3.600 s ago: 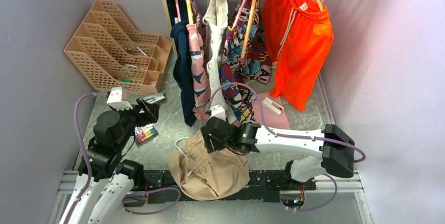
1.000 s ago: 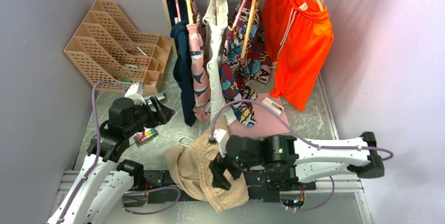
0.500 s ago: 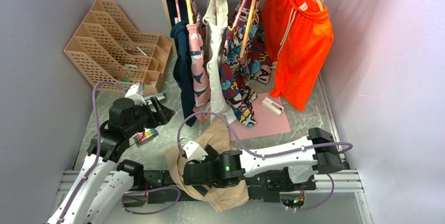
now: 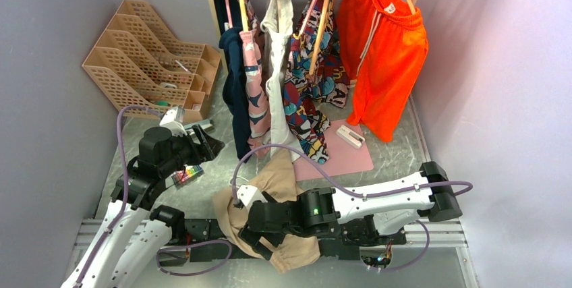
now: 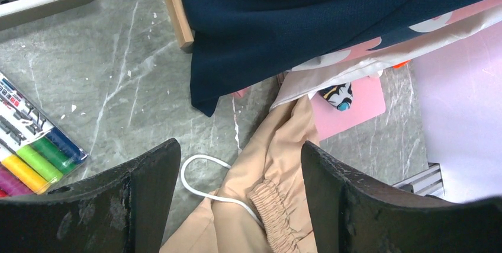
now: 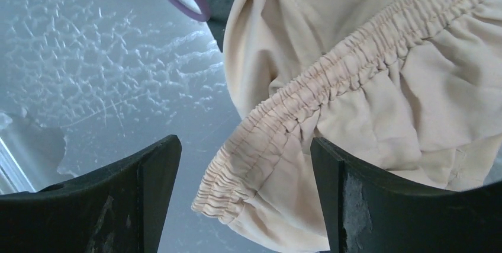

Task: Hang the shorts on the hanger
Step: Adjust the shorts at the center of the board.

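Observation:
Next, the right gripper takes hold of the beige shorts [image 4: 280, 179] by one edge of the gathered waistband to open the shorts' waist for the hanger.
The beige shorts [image 4: 280, 179] lie crumpled at the table's near edge, partly under my right arm. My right gripper [image 4: 251, 239] hangs open over their near-left edge. In the right wrist view the gathered waistband [image 6: 308, 99] runs between my open fingers, with the gripper [image 6: 245, 199] above its end and not touching. My left gripper [image 4: 209, 143] is open and empty, left of the shorts. In its wrist view the gripper [image 5: 240, 205] frames the white drawstring loop [image 5: 201, 176] and the shorts [image 5: 278, 158]. I cannot make out the pale orange-tan hanger with a wavy bar.
A clothes rack at the back holds a navy garment [image 4: 233, 79], a cream-white garment [image 4: 278, 45], patterned clothes and bright orange shorts [image 4: 381, 52]. A tan file organiser [image 4: 152, 59] stands back left. A marker box [image 4: 187, 173] and a pink mat [image 4: 344, 156] lie on the table.
My right arm swung from the far side of the shorts to their near-left edge, and the shorts shifted and bunched. My left arm advanced slightly, then stayed still.

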Available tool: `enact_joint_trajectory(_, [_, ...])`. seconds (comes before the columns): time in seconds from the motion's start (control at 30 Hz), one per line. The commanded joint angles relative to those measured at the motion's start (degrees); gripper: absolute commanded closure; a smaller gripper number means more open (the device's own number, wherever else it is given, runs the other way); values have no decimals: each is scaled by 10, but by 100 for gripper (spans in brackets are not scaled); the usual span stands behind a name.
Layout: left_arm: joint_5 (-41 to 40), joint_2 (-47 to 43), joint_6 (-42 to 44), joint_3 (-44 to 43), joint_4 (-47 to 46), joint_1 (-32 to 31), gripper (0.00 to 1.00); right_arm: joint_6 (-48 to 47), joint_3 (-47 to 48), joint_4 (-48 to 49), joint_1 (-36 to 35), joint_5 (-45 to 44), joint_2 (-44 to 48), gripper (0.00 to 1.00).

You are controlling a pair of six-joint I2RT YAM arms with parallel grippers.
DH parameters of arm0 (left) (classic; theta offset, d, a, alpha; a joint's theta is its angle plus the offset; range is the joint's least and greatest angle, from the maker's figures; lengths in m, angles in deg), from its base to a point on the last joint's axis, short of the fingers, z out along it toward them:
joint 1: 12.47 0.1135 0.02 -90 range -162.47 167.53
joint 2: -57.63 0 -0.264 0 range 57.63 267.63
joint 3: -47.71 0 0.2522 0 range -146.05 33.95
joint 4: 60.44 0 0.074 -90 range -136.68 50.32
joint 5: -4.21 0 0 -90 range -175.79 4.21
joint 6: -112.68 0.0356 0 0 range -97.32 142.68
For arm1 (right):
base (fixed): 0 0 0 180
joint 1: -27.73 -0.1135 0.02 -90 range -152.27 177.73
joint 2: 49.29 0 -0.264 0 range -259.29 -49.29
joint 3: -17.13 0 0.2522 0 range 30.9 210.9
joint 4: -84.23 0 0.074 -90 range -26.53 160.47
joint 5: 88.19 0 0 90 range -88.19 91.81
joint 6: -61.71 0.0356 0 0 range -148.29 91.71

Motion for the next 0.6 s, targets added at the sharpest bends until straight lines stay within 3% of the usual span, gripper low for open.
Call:
enact_joint_trajectory(0.0, [1, -4, -4, 6, -4, 1, 22, -41, 13, -29, -139, 47, -38, 16])
enact_joint_trajectory(0.2, [4, 5, -3, 3, -2, 1, 22, -51, 6, -56, -142, 45, -75, 18])
enact_joint_trajectory(0.33, [2, 0, -5, 6, -4, 1, 22, -40, 23, -100, -143, -5, -106, 25])
enact_joint_trajectory(0.43, [2, 1, -4, 4, -3, 0, 22, -20, 43, -144, -139, -75, -117, 45])
enact_joint_trajectory(0.5, [1, 3, -1, 2, -3, 0, 22, -1, 53, -172, -126, -121, -107, 69])
enact_joint_trajectory(0.57, [8, 4, 8, -1, -11, 1, 22, 16, 54, -191, -105, -156, -78, 84])
